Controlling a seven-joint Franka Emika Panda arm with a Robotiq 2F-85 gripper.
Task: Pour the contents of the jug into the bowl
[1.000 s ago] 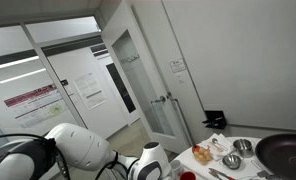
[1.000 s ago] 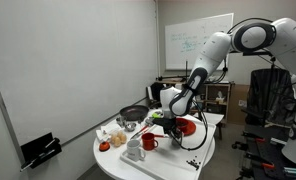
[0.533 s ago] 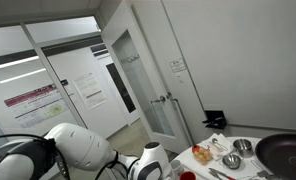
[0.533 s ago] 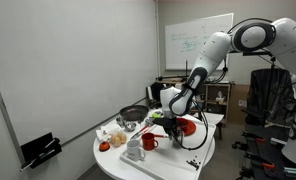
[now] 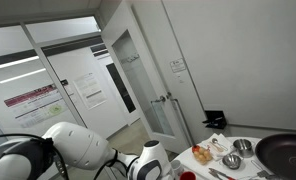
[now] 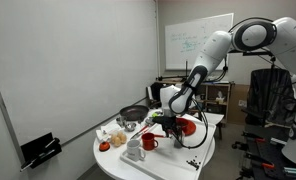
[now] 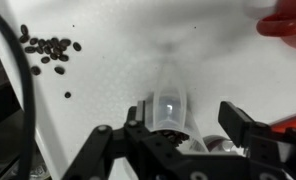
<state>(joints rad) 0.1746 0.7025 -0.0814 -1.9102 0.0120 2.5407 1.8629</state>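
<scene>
My open fingers are on both sides of the small clear jug (image 7: pixel 166 103), one close against its side, so my gripper would hold it and should close now.
In the wrist view a small clear plastic jug (image 7: pixel 166 103) stands on the white table between my gripper's (image 7: pixel 185 120) fingers, with dark beans showing low inside it. The left finger (image 7: pixel 136 116) is close against the jug. A clear gap separates the right finger (image 7: pixel 235 118) from it, so the gripper is open. A red mug (image 7: pixel 286 22) lies at the top right edge, apart from the jug. In an exterior view the gripper (image 6: pixel 173 122) hangs low over the round table next to the red mug; the jug is visible there between the fingers.
Loose coffee beans (image 7: pixel 48 49) lie scattered on the table at the upper left. A black cable (image 7: pixel 26 90) runs down the left side. The round table (image 6: pixel 116 165) also carries a black pan (image 5: pixel 286 153), metal bowls (image 5: pixel 232 160), a red mug (image 6: pixel 148 143) and small food items.
The fingers are closing on the jug. The arm has hardly moved in either exterior view.
</scene>
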